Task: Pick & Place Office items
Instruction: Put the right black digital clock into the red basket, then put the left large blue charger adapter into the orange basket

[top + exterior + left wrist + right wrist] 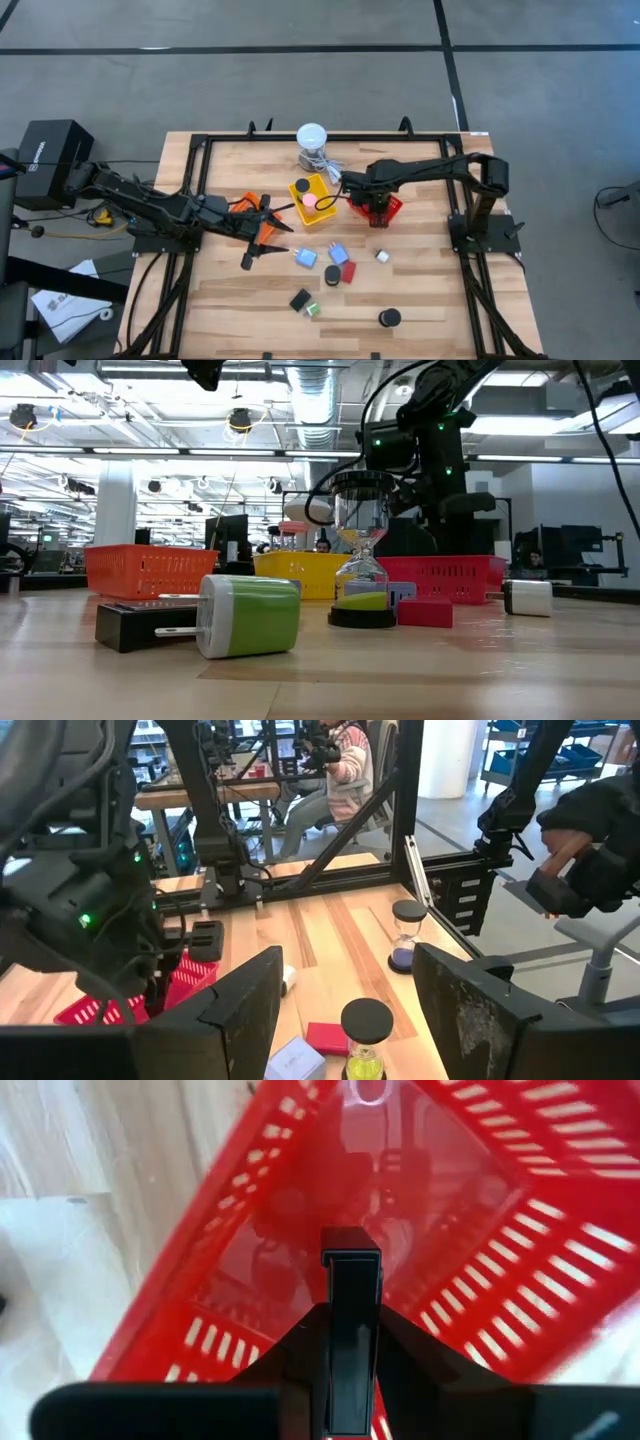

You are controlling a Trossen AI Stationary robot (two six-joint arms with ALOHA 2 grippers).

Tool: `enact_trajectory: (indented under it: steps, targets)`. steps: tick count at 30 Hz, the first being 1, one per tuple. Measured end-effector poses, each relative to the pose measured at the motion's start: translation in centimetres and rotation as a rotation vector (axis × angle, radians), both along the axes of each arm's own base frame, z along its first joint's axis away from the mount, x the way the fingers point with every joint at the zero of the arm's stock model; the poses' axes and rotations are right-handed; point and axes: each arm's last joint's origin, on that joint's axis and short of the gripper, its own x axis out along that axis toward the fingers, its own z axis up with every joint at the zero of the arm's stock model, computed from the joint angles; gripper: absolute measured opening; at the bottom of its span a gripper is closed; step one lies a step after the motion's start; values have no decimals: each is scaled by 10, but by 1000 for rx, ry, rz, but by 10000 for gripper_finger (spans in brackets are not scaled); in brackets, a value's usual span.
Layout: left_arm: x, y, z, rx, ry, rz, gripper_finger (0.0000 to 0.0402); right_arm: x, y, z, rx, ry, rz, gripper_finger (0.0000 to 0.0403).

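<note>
In the right wrist view the black bar's lower end [350, 1255] points inside the red basket's rim [270, 1270], so it is now time for my right gripper to open.
My right gripper [374, 204] hovers over the red mesh basket [480, 1230], shut on a black bar [351, 1280]. My left gripper [345, 995] is open, by the orange basket [252, 208], facing the loose items. On the wood lie two light-blue blocks [305, 257] [338, 251], a red block [348, 271], a black piece [300, 299], a green-and-white bit [250, 616], a silver bit [382, 256] and a black-capped hourglass [389, 318]. A pink-capped hourglass [310, 201] and a black-capped hourglass [300, 187] sit in the yellow basket [322, 212]. My right gripper pinches the black bar between its two fingers, which come from above and point down into the red basket. The bar runs along the fingers, and its free end [351, 1245] sticks out past the fingertips. It hangs lifted clear above the basket's floor.
The white round-topped device [312, 138] with its grey cable stands beyond the yellow basket. A black frame [200, 140] borders the wooden table. Another hourglass [407, 932] stands near the frame post. A person sits in the room behind [345, 770].
</note>
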Motion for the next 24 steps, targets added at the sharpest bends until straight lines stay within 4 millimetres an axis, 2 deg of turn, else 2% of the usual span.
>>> enact_trajectory:
  steps: [10, 17, 24]
  targets:
    - [0, 0, -1, 3, 12, 2, 218, 0, 1, 2, -3, -10, -9, 81]
    - [-1, 0, -6, 16, 59, 1, 218, 0, 1, 3, -1, 3, -25, 137]
    - [6, -9, -21, -61, 165, -4, 218, 1, 1, 25, -2, 35, -116, 187]
